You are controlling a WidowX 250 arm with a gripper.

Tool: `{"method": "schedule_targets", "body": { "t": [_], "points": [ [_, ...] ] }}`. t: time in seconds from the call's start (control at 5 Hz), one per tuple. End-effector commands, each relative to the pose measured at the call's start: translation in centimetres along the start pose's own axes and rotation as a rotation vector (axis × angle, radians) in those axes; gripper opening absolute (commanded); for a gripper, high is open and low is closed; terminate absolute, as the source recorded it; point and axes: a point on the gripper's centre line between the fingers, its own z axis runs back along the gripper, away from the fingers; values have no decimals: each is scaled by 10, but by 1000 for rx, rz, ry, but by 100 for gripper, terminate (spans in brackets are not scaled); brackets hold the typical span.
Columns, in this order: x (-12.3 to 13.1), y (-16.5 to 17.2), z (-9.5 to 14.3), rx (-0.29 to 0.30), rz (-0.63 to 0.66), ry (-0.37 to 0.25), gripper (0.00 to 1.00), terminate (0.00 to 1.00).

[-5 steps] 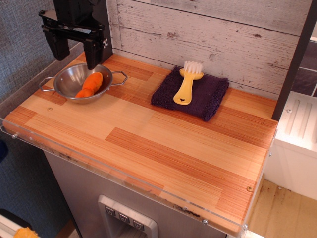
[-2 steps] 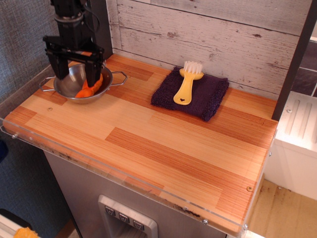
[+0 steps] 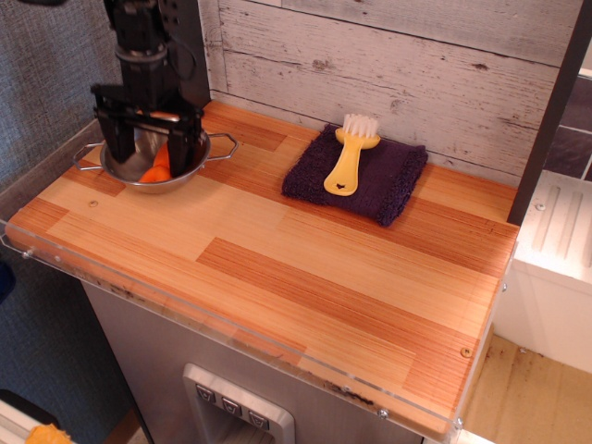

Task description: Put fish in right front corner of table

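My gripper is going to put the orange fish in the front corner of the table, so it will next grab the fish by its upper part (image 3: 164, 154).
The orange fish (image 3: 160, 164) lies inside a steel bowl (image 3: 127, 172) at the back left of the wooden table (image 3: 305, 277). My black gripper (image 3: 152, 159) hangs straight down into the bowl. Its jaws are open, one finger on each side of the fish. The fingers hide part of the fish. I cannot tell whether the fingers touch it.
A dark purple cloth (image 3: 370, 180) lies at the back middle with a yellow brush (image 3: 350, 159) with white bristles on it. A whitewashed plank wall stands behind. A clear plastic rim (image 3: 185, 319) runs along the front edge. A white unit (image 3: 555, 277) stands to the right.
My gripper has come down from above the bowl's back rim into the bowl and now straddles the fish. Fish, bowl, cloth and brush have not moved.
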Motion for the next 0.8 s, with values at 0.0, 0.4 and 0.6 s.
{"method": "schedule_targets", "body": {
  "t": [0.0, 0.4, 0.6],
  "points": [
    [8, 4, 5, 30, 18, -16, 100, 0],
    [4, 8, 27, 11, 31, -95, 0, 0],
    [0, 10, 68, -4, 58, -215, 0, 0]
  ]
}}
